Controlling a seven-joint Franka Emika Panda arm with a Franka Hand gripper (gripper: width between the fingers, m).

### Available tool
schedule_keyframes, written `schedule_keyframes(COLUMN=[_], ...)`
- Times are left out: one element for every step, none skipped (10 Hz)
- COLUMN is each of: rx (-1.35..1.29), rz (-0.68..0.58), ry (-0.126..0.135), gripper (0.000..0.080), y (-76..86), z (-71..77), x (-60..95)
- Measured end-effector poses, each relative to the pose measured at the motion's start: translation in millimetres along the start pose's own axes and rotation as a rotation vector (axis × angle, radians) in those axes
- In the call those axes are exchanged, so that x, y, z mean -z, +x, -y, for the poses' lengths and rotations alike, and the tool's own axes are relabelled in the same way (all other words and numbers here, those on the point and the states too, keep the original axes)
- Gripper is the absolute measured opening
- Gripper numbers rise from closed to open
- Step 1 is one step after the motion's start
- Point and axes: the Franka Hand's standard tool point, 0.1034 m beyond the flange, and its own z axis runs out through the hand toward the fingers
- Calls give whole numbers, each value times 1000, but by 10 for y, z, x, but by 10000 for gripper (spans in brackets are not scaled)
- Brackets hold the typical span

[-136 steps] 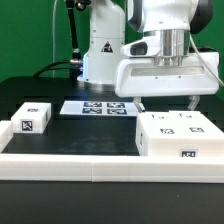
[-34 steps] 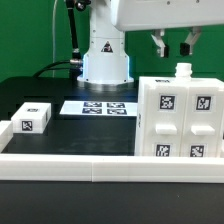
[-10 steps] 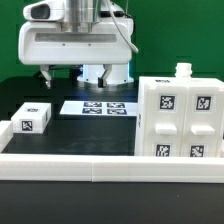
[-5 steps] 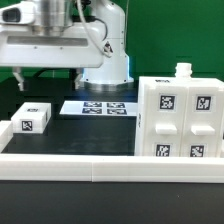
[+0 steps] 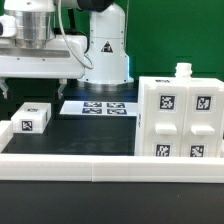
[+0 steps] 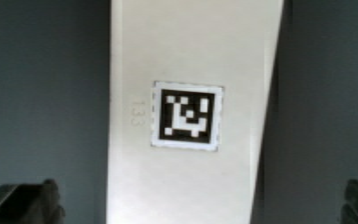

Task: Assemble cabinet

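Observation:
Dark ground shows between my fingers and the panel's edges in the wrist view, so my fingers would miss the panel if I closed now. My gripper should go lower first, then close on the panel.
The cabinet box (image 5: 180, 115) is a large white box with black-and-white tags. It stands upright on the exterior view's right, with a small white knob on top. A smaller white tagged panel piece (image 5: 32, 117) lies on the exterior view's left. My gripper (image 5: 40, 88) hangs just above this panel, open and empty, with one finger (image 5: 6, 82) on either side. In the wrist view the panel (image 6: 194, 60) runs straight down the middle with its tag facing up. My gripper (image 6: 190, 205) is wide open there, its dark fingertips (image 6: 23, 202) well clear of the panel's edges.
The marker board (image 5: 98, 107) lies flat on the black table between the panel and the box. A long low white rail (image 5: 100, 165) runs along the front. The robot's base (image 5: 104, 55) stands behind the marker board.
My gripper has moved from above the box on the right across to the left and come down over the small panel. The box went from lying flat to standing upright earlier on.

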Motion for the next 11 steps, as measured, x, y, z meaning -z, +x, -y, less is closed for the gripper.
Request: schedule_keyframes(rx=[8,12,16,19,20,22,25,27,29,30,30], rz=[6,8,11,10,15,14,15,20,23,23,23], ry=[-2,-6,-11,-18,-21,-27,-31,-31,-31,-31,-31], gripper=[797,797,797,797,797,797,797,797,797,797,702], y=[-23,-34,-50,-59,-77,-85,-92,-103,-107,-107,-108], z=[-13,-22,-29,-41,-41,-45,-41,-32,-21,-20,-19], x=[-51,-96,-154,-211,-261,-315,-363,-393,-406,-406,-407])
